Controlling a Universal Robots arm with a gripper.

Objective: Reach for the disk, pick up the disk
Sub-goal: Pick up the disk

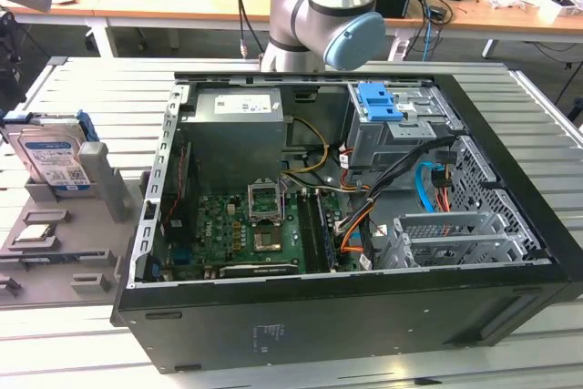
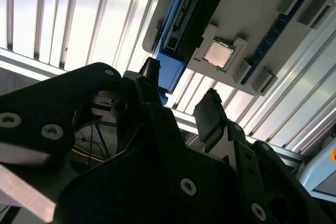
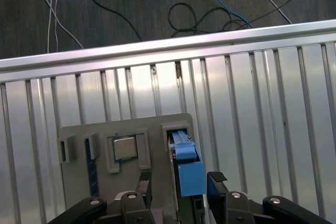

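My fingers are still above the blue top bar of the disk in the first wrist view, so my gripper moves down next before it closes on the bar.
The disk stands on edge in a grey fixture at the exterior view's left; it is silver with a white-and-blue label and blue side rails. In the first wrist view I look down on the disk's blue top rail. My gripper is open above it, one black finger on each side of the rail. The second wrist view shows the disk's dark edge beyond the open gripper. How far the fingertips are above the disk I cannot tell.
A small square processor chip sits in a fixture pocket beside the disk. An open computer case with a blue drive bracket fills the slatted metal table. The arm's base stands behind the case. Cables lie on the floor past the table edge.
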